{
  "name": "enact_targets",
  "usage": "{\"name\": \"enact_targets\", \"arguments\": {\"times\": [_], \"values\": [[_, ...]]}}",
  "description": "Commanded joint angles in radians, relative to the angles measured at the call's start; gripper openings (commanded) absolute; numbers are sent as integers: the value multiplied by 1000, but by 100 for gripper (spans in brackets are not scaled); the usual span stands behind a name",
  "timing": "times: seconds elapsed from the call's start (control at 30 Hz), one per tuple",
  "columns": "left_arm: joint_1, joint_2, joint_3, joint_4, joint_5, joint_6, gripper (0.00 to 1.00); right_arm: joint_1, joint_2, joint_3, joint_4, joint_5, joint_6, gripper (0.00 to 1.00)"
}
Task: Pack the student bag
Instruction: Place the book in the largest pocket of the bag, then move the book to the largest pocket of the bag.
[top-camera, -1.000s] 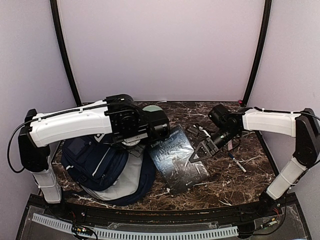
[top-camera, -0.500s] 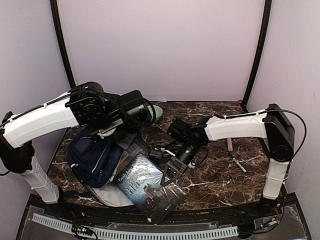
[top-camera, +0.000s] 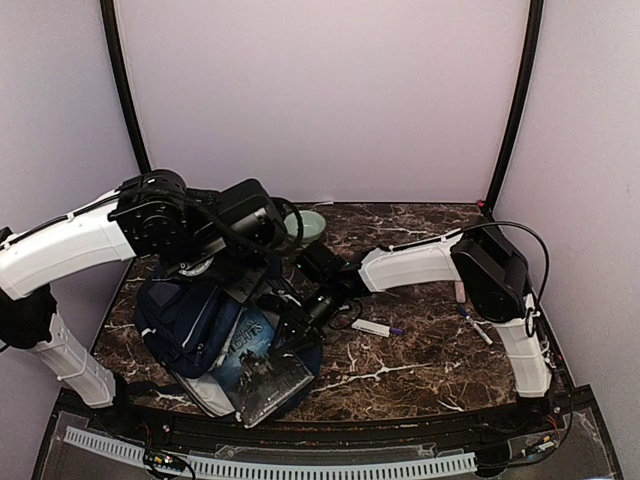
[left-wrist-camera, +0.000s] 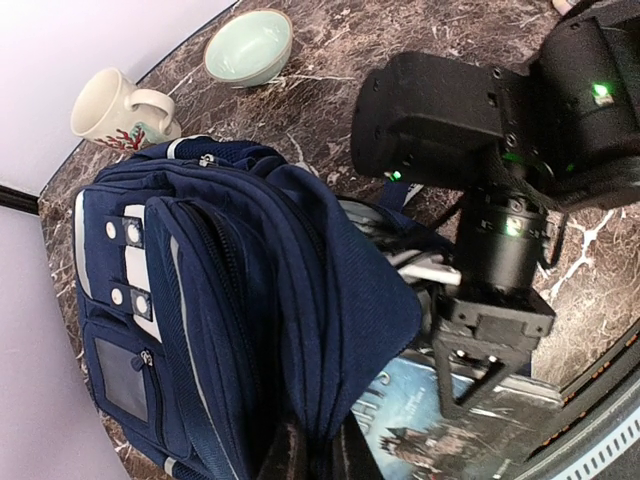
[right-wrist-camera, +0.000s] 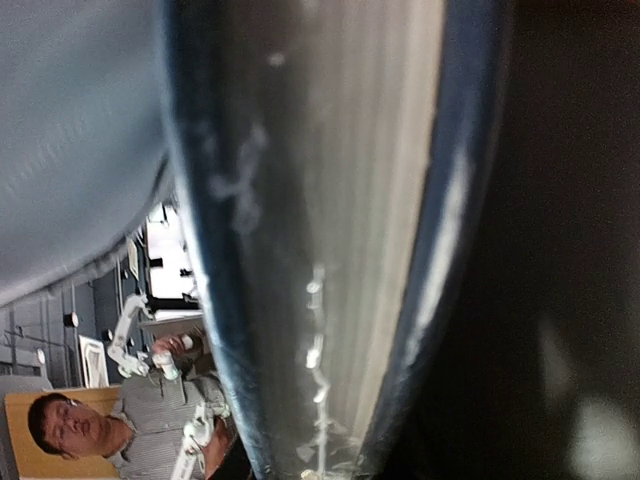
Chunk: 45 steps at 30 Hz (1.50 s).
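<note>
The blue-covered book (top-camera: 255, 358) needs to stay in my right gripper until its near end, now over the bag's rim, is in the bag, or it would end short across the bag's opening. I should move my right gripper about 6 cm outward and about 5 cm to the left first, then let go of the book.
The navy-blue student bag (top-camera: 185, 315) lies at the left of the table with its main opening facing right. My left gripper (top-camera: 258, 288) is shut on the bag's upper flap and holds it lifted; in the left wrist view the fingers (left-wrist-camera: 292, 455) pinch the blue fabric (left-wrist-camera: 230, 290). My right gripper (top-camera: 292, 333) is shut on a blue-covered book (top-camera: 255, 358) whose far end sits under the raised flap at the bag's mouth. The left wrist view shows that gripper (left-wrist-camera: 480, 375) on the book (left-wrist-camera: 440, 435). The right wrist view is filled by the book's page edge (right-wrist-camera: 340, 250).
A pale green bowl (top-camera: 305, 225) stands at the back behind the left wrist, and a white mug (left-wrist-camera: 115, 110) beside it. A white marker (top-camera: 372, 327) lies right of the bag. A pink item (top-camera: 459, 290) and a pen (top-camera: 478, 330) lie at the right.
My right gripper has carried the book leftward from mid-table to the bag's mouth. My left arm has drawn back and lifted the bag's flap. The white marker, earlier hidden, is now uncovered.
</note>
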Motion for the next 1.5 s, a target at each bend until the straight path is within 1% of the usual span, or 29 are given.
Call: {"name": "enact_targets", "arguments": {"times": [0.0,0.07,0.1,0.23,0.37,0.4,0.43,0.47,0.53,0.63,0.7,0.8,0.93,1.03,1.27,1.33,1.47], "values": [[-10,-104,-14,108,-8,38,0,-47,31,56,329,-64,290,0],[-9,-121,-25,111,7,30,0,-49,58,67,441,-61,404,0],[-10,-135,-37,123,20,31,0,-51,79,91,458,-63,427,0],[-11,-212,-133,213,66,61,0,-55,167,199,403,-44,397,0],[-11,-282,-199,263,11,77,0,-54,203,211,358,24,372,0],[-11,-296,-207,273,11,77,0,-52,204,218,310,45,340,6],[-10,-310,-217,285,18,83,0,-52,199,227,249,84,274,15],[-11,-322,-229,294,21,85,0,-51,193,240,184,120,212,21],[-11,-339,-253,304,17,87,0,-51,173,266,63,214,97,37],[-11,-344,-282,320,11,85,0,-43,123,278,-33,328,-18,49],[-11,-339,-299,331,3,83,0,-35,94,288,-85,388,-81,53],[-11,-327,-298,318,-12,54,0,-28,50,280,-129,438,-146,58],[-11,-342,-334,339,-18,25,0,-19,-53,199,-149,492,-233,60],[-11,-352,-367,367,-21,14,0,5,-135,122,-180,544,-330,61],[-10,-359,-365,357,-31,-14,0,75,-311,-129,-127,609,-519,60],[-10,-365,-364,356,-30,-14,0,110,-335,-163,-137,680,-611,58],[-10,-374,-362,346,-27,-21,0,166,-362,-170,-145,861,-784,46]]}}
